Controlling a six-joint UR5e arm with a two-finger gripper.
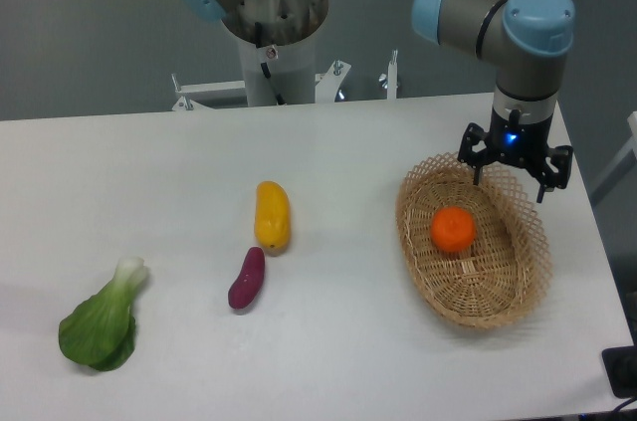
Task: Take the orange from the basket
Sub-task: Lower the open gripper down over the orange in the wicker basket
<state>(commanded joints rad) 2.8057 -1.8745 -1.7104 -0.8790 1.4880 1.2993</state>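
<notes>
I need to lift the orange out of the wicker basket, so next I should take hold of the orange (453, 229) by its round sides with my gripper.
The orange (453, 229) is a small round bright-orange fruit lying inside the basket (521, 282), an oval light-tan wicker basket at the right of the table. My gripper (511, 184) hangs above the basket's far right end, behind and to the right of the orange, not touching it. Its black fingers (478, 165) are spread wide apart and hold nothing.
An elongated yellow-orange vegetable (272, 214) and a small purple vegetable (247, 279) lie at the table's middle. A green leafy bok choy (103, 319) lies at the front left. The robot base (271, 23) stands behind the table. The table's right edge runs close past the basket.
</notes>
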